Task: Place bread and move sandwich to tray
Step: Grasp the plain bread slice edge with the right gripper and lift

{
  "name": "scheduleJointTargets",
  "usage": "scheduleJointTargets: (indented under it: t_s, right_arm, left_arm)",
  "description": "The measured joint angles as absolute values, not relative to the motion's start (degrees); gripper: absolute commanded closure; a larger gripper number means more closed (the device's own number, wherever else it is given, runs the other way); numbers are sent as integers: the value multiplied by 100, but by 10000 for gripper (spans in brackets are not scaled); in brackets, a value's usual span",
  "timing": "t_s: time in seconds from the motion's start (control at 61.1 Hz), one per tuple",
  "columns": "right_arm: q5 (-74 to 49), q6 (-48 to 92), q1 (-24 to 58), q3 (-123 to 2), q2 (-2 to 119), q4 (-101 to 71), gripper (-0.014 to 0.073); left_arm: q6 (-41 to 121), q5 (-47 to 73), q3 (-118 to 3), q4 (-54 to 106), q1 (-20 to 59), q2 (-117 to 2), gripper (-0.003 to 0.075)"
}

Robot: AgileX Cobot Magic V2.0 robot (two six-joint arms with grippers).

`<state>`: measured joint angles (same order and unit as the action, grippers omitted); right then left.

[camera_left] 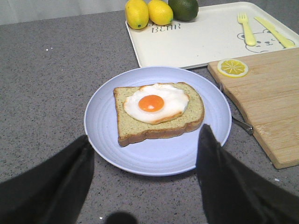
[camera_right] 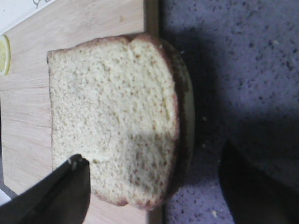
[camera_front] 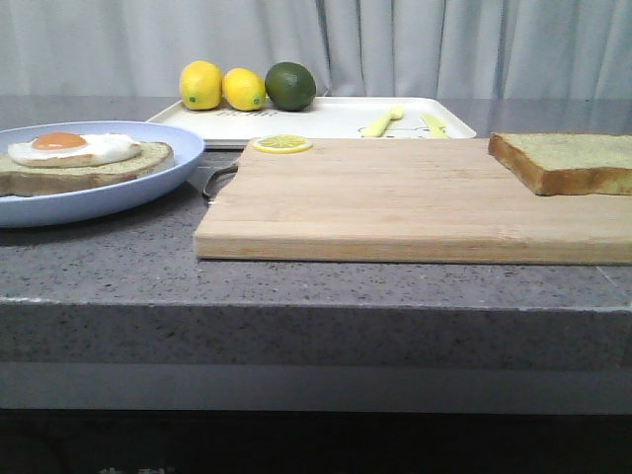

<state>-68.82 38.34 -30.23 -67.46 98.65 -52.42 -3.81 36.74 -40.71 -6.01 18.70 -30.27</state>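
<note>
Dark counter shows between my right gripper's fingers and the bread's edge (camera_right: pixel 184 126) in the right wrist view, so the gripper should move about 3 cm across, farther over the bread, and about 1 cm down before closing on it.
The bread (camera_front: pixel 568 161) lies flat at the right end of the wooden cutting board (camera_front: pixel 395 202); in the right wrist view (camera_right: pixel 114 116) it overhangs the board's edge. My right gripper (camera_right: pixel 154 161) is open and hovers above the slice's near edge. The sandwich, a slice with a fried egg (camera_front: pixel 74 148), sits on a pale blue plate (camera_front: pixel 148 183) at the left. My left gripper (camera_left: pixel 145 140) is open just before the plate's (camera_left: pixel 107 140) near rim, holding nothing. The white tray (camera_front: pixel 326 118) is at the back. Neither gripper shows in the front view.
Two lemons (camera_front: pixel 200 84) and an avocado (camera_front: pixel 290 86) sit on the tray's far left edge, yellow cutlery (camera_front: pixel 380 122) on its right. A lemon slice (camera_front: pixel 281 144) lies on the board's back left corner. A metal handle (camera_front: pixel 219 180) sticks out beside the plate.
</note>
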Motion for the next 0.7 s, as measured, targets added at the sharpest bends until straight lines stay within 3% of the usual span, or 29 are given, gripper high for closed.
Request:
scheduleJointTargets:
  t_s: [0.573,0.704]
  right_arm:
    - [-6845,4050,-2680,-6769,10198,-5697,17]
    - [-6834,4064,-2589,-6779,10198,-5706,126]
  left_arm:
    - [-381,3660,-4071,-601,1870,-3027,257]
    - [-381,3660,-4071,-601,1870,-3027,257]
